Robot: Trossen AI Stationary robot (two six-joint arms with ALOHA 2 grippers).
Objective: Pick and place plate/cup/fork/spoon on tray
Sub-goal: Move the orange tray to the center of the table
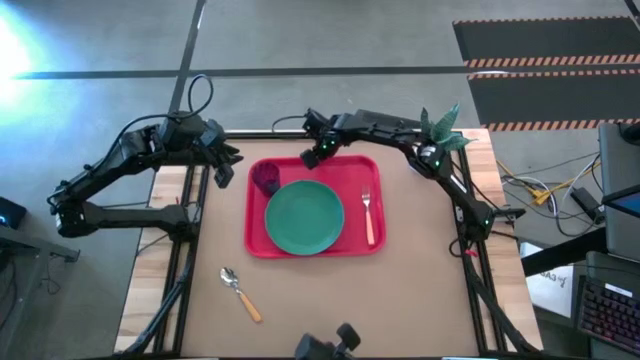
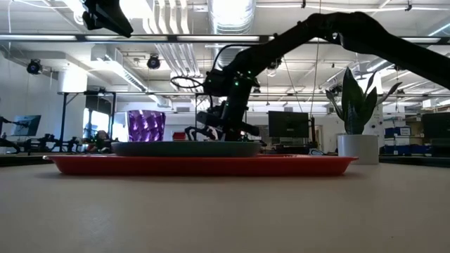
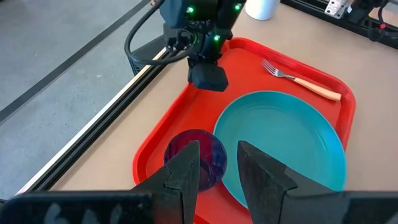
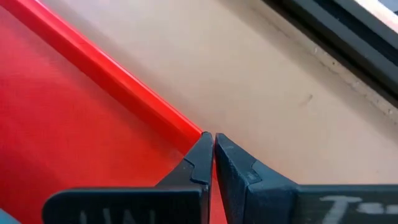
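The spoon still lies off the red tray, so the left gripper will next close its fingers and push the spoon [image 1: 249, 307] towards the tray.
The red tray [image 1: 258, 215] lies in the middle of the table. On it rest the teal plate [image 1: 304, 216], the purple cup [image 1: 265, 178] upright at its far left corner, and the fork [image 1: 368, 215] along its right side. The spoon [image 1: 240, 293] lies on the bare table near the front left. My right gripper [image 4: 213, 140] is shut, empty, and hangs over the tray's far rim [image 4: 124, 81], beyond the plate [image 3: 280, 137]. My left gripper [image 3: 217, 162] is open and raised off the tray's left side, pointing at the cup [image 3: 196, 155].
A white pot with a green plant [image 1: 440, 130] stands at the table's far right corner, under my right arm. Bare tabletop lies in front of the tray and to its right. The table's far edge with its black rail [image 3: 143, 68] runs close behind the tray.
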